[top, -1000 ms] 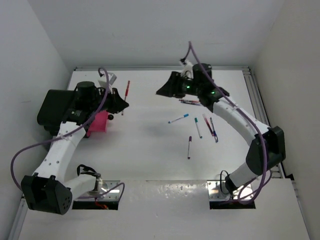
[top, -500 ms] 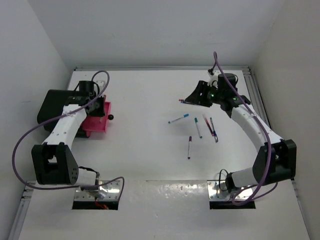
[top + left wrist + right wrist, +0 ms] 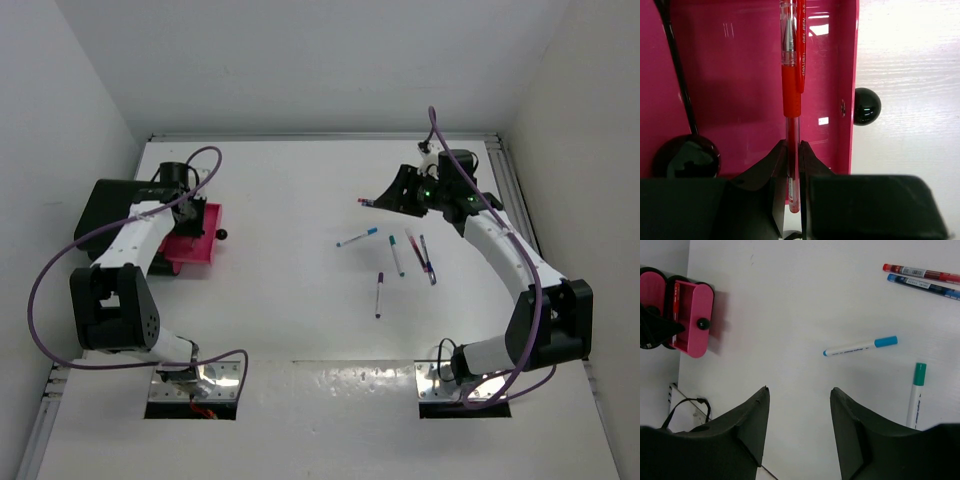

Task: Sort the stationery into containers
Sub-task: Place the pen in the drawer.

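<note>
The red gel pen lies lengthwise above the open part of the magenta-pink tray's bottom. It would come to rest in the tray, so it is now time for my left gripper to open.
In the left wrist view my left gripper [image 3: 793, 142] is shut on a red gel pen [image 3: 792, 85], which points out over the floor of the magenta-pink tray [image 3: 735, 65]. From above, the left gripper [image 3: 186, 205] hovers over the pink tray [image 3: 203, 250], with the black box [image 3: 100, 212] just to its left. My right gripper [image 3: 799, 390] is open and holds nothing, above bare table. Ahead of it lie a blue-capped pen [image 3: 860, 346], a green-capped pen [image 3: 915, 392], a red pen [image 3: 922, 273] and a dark blue pen [image 3: 925, 286].
A small black knob is fixed to the right side of the tray. Loose pens lie right of centre: a blue-capped one [image 3: 357, 237], a teal one [image 3: 397, 254], a purple one [image 3: 379, 294] and a crossed pair [image 3: 424, 256]. White walls enclose the table.
The left arm has carried the red pen leftward from over the table to above the pink tray. The right gripper has swung right, away from the table's middle.
</note>
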Tool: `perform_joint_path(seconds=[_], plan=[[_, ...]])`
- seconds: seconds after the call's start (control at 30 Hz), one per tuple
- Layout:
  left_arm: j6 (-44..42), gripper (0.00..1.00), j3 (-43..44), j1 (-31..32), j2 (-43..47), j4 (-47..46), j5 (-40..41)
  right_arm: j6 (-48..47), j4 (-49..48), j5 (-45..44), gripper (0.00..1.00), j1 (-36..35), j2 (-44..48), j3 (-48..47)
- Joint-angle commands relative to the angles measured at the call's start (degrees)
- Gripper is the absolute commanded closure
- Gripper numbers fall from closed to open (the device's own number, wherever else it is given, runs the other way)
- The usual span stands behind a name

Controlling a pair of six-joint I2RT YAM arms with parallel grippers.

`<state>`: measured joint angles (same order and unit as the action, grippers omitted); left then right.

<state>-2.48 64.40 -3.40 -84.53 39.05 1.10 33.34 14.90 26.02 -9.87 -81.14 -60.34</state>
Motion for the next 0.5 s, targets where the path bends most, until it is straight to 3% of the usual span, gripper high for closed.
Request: perform_joint_path(seconds=[0.0,0.3,0.4,0.47], plan=[[-1.82,0.97,2.31,-0.82,-0.37,-0.11,-0.66,-1.17,-0.75,0.7,0.49,0.29,1.6,0.13],[-2.09,0.83,3.54,-1.52,-2.57,0.15,-2.42,-1.17,-0.83,0.17,0.48,0.46,0.99,0.13],[-2.0,0.71,4.5,-1.79,-3.18,0.77,-3.65,-2.05,-0.4,-0.35,0.47,0.46,0.9,0.04],[-1.83,0.56,5.82,-2.14,-3.18,1.29,-4.88,-2.84,-0.22,-1.14,0.46,0.46,0.99,0.13]])
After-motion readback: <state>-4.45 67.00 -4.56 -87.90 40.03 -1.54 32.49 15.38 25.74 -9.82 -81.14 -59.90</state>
